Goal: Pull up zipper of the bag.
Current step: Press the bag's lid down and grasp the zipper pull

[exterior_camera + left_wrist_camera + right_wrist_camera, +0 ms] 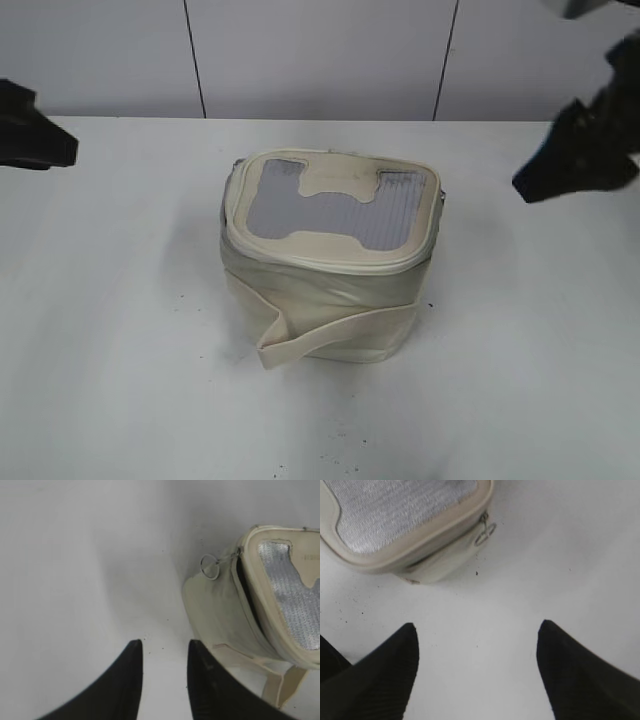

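My right gripper grabs the lid by its piped back rim [336, 153] next, as the grey ribbed panel [340, 208] lies flat and wide across the lid.
The cream-white bag [325, 300] stands mid-table, its lid bearing a grey ribbed panel [340, 208] and a flat cream strap [335, 335] across its front. The zipper track [245, 587] gapes dark along the lid rim in the left wrist view, with a silver slider and ring pull [210, 566] at its corner. A second ring pull [485, 532] hangs at the bag's corner in the right wrist view. My left gripper [165, 647] is open and empty, left of the bag [225, 615]. My right gripper [477, 630] is wide open and empty, apart from the bag [435, 555].
The white table [110, 330] carries small dark specks near the bag. A white panelled wall [320, 55] stands behind the table. The left arm [30, 130] shows at the far left edge, the right arm [580, 150] at the upper right.
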